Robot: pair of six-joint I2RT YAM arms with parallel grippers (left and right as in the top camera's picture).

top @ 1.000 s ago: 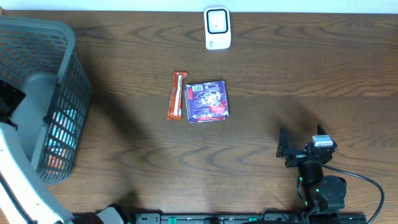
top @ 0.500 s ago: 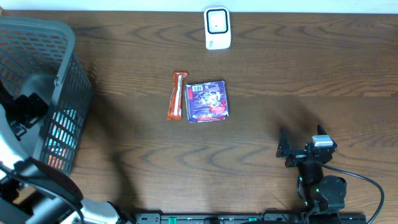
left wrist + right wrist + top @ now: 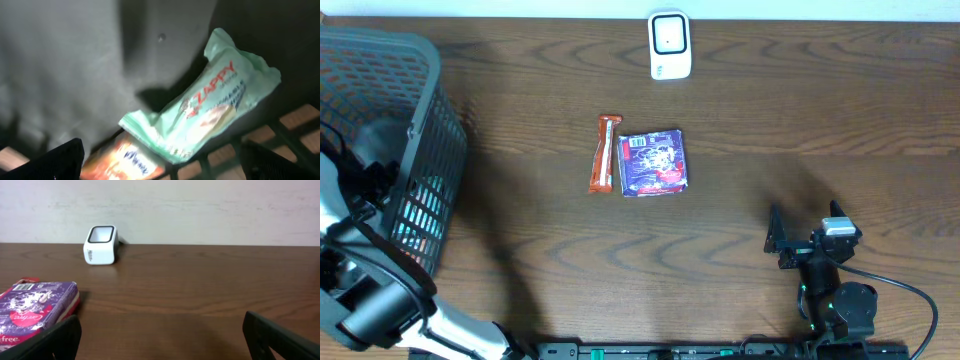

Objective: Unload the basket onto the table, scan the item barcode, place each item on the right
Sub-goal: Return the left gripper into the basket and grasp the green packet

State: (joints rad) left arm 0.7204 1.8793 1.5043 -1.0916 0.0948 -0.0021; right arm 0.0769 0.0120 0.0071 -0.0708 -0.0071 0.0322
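Observation:
My left gripper will next pinch the pale green Zappy packet (image 3: 210, 105) across its middle from the printed side. The packet's bottom side then stays open to the barcode scanner.
The white barcode scanner (image 3: 670, 45) stands at the table's far edge, also visible as the scanner (image 3: 101, 245) in the right wrist view. A purple packet (image 3: 654, 162) and a thin orange-red bar (image 3: 605, 152) lie side by side mid-table. My left arm (image 3: 370, 170) reaches down into the grey basket (image 3: 420, 60). There my left gripper (image 3: 160, 167) is open above a pale green Zappy packet (image 3: 210, 105) and a blurred orange packet (image 3: 125, 162), touching neither. My right gripper (image 3: 805, 228) rests open at the front right, nothing between its fingers.
The basket's grey floor and mesh wall (image 3: 60, 65) surround the left gripper. The purple packet (image 3: 35, 307) lies to the left ahead of the right gripper (image 3: 160, 340). Bare wood stretches between the right gripper and the scanner.
My left arm has moved down into the basket from above it. The right arm and the items on the table have not moved.

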